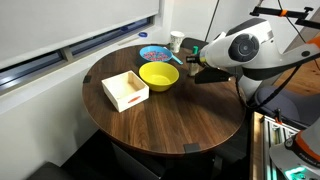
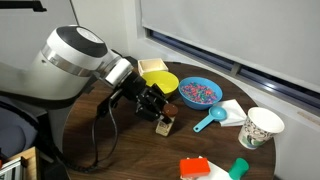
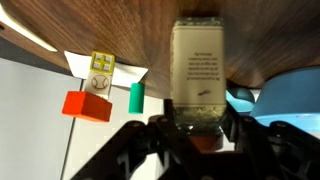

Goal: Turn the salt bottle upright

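The salt bottle [image 2: 164, 124] is standing nearly upright with its base close above empty, flat table. It would land, so my gripper needs to open its fingers.
The salt bottle [image 3: 198, 65], whitish-beige with a printed label and a darker top, fills the middle of the wrist view. Its dark end points toward my gripper [image 3: 197, 132], whose two black fingers press on either side of it. In an exterior view the gripper [image 2: 156, 108] holds the small bottle [image 2: 164, 124] close over the round wooden table [image 2: 120, 140], next to the yellow bowl [image 2: 160, 82]. In an exterior view the gripper [image 1: 192, 66] sits right of the yellow bowl [image 1: 158, 75], and the bottle is partly hidden there.
A blue bowl of coloured pieces [image 2: 199, 93], a blue scoop [image 2: 210, 122], a white cup [image 2: 262, 127], a red block [image 2: 195, 168] and a green piece [image 2: 238, 168] lie beyond the bottle. A white box [image 1: 125, 90] stands left of the yellow bowl.
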### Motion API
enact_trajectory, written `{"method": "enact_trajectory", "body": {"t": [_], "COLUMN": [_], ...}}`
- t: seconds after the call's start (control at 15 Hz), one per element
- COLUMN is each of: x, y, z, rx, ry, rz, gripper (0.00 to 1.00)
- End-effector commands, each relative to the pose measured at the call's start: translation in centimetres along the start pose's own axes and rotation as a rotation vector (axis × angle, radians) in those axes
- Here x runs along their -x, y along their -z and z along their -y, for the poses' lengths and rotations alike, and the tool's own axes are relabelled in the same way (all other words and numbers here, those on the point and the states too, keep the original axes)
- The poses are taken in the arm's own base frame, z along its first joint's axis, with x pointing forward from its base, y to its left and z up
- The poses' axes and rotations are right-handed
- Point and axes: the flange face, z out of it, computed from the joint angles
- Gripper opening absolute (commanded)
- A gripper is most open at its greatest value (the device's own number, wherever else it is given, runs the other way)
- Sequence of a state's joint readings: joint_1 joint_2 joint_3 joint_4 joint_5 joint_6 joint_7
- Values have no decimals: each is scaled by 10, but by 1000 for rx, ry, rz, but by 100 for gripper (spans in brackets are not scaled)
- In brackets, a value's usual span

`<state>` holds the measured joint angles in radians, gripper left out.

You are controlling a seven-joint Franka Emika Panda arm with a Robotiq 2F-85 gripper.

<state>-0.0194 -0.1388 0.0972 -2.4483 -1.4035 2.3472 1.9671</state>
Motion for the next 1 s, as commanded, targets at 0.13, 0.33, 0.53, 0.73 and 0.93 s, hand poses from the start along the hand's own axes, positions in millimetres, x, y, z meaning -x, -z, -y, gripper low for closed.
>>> {"method": "enact_trajectory", "body": {"t": [0.13,0.33,0.53,0.73,0.93], "x": [4,10,12,13,13], "y": [-5,-9,-10,-11,-11], "z": [2,2,3,3,3], "rx": [11,15,13,14,14], "ry": [-2,0,-4,-16,-24], "rz": [-74,-83,-95,-96,-94], "gripper": [23,23,23,23,73]}}
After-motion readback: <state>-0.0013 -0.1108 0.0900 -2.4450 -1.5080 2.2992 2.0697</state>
